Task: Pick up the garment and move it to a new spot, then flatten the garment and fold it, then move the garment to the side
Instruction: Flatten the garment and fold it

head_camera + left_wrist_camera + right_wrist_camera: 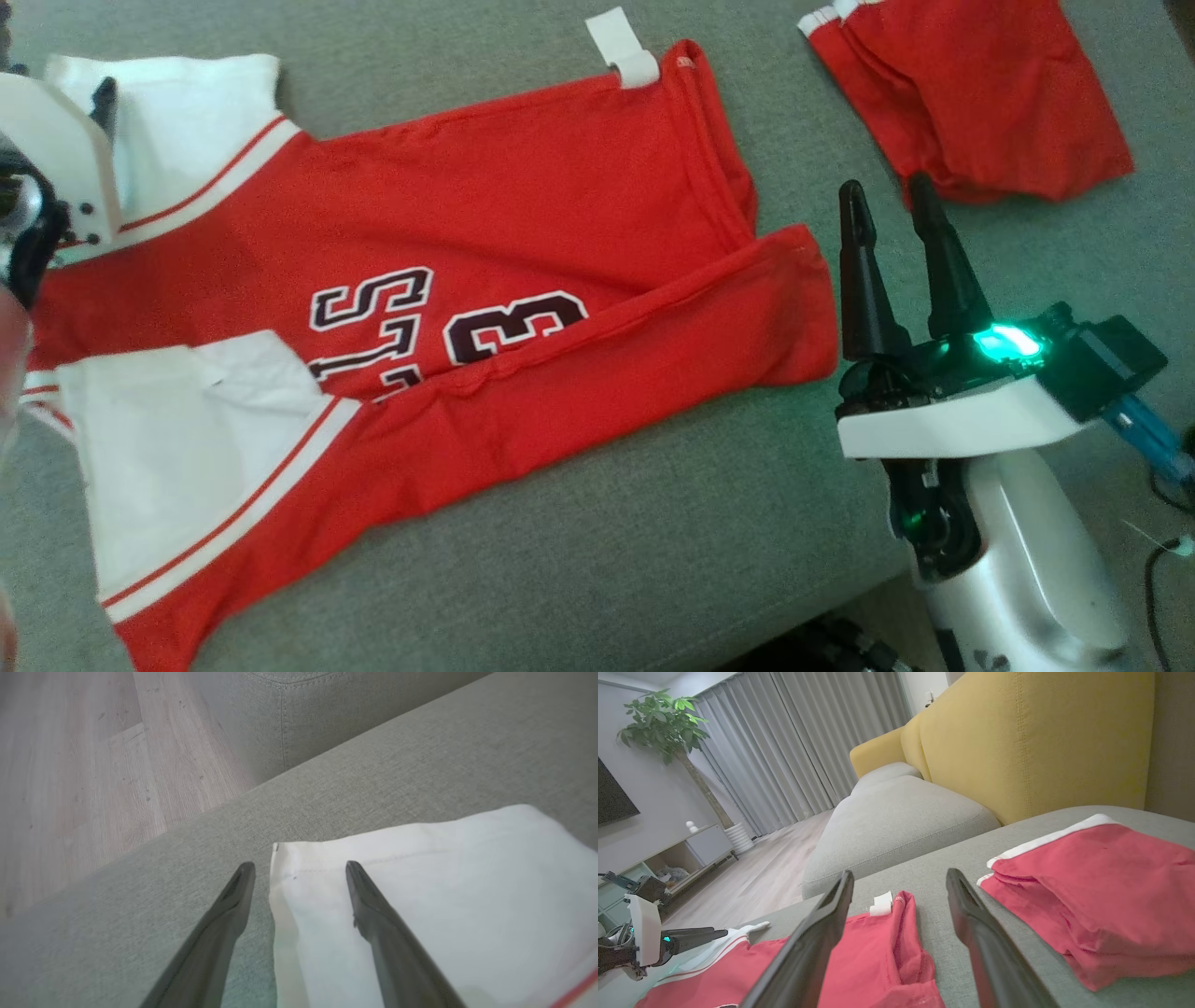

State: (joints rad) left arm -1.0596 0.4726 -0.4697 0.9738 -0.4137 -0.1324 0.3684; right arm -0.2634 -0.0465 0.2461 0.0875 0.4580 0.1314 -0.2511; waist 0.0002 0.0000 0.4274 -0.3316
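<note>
My left gripper should grab the hem of the white sleeve next, to fold the jersey over its lettered body.
The garment [523,187] is a red jersey with white sleeves and dark lettering, lying spread on the grey sofa cushion [653,541]. Its near long edge is folded over the body. My left gripper [299,872] is open at the jersey's far-left end, one finger over the corner of the white sleeve [420,896] and one over bare cushion. From the right wrist view the left gripper [717,934] hovers just above that sleeve. My right gripper [885,191] is open and holds nothing, just right of the jersey's hem [878,961], between it and a second red piece.
A second red garment with white trim [980,93] lies bunched at the back right, also seen as red cloth [1101,891]. A white tag [621,47] sticks out at the jersey's far edge. Wooden floor [70,765] lies beyond the cushion's edge. A yellow backrest [1031,742] stands behind.
</note>
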